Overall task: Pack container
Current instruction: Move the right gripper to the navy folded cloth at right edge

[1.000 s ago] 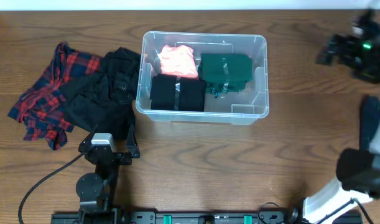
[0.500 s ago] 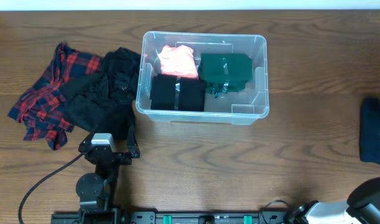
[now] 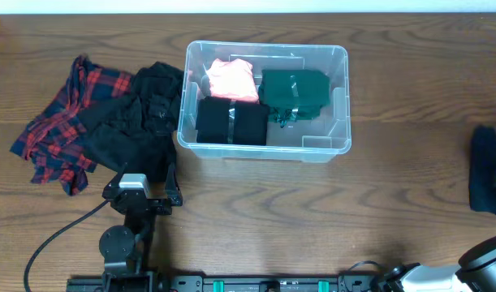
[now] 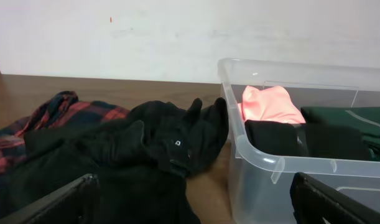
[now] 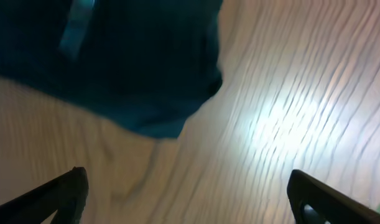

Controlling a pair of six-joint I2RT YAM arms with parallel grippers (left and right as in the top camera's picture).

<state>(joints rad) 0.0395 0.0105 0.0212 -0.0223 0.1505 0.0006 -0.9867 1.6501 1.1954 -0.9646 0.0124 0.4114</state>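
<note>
The right gripper grabs the dark blue garment [image 5: 115, 56] by its near end [image 5: 170, 86] next, leaving the shiny strip of tape free, so the folded garment can be laid into the container.
The container [image 3: 266, 151] is a clear plastic tub at the table's middle back. It holds a pink garment [image 3: 231, 79], a folded black one [image 3: 231, 122] and a folded dark green one [image 3: 294, 93]. My left gripper [image 3: 142, 183] stands open just in front of a black clothes heap [image 3: 134, 122], left of the tub's front corner. In the left wrist view the open left gripper [image 4: 193, 205] faces that black heap [image 4: 152, 146] and the container's near wall [image 4: 255, 171]. My right gripper [image 5: 190, 199] hangs open over bare wood, near a dark blue garment [image 5: 115, 56].
A red plaid shirt [image 3: 57, 122] lies at the far left, partly under the black heap. The dark blue garment [image 3: 487, 170] lies at the table's right edge. Part of the right arm [image 3: 485, 261] shows at the bottom right corner. A black cable [image 3: 57, 239] curves beside the left arm.
The right arm has left the back right of the table and drawn down to the bottom right corner. Left arm, tub and clothes have not moved.
</note>
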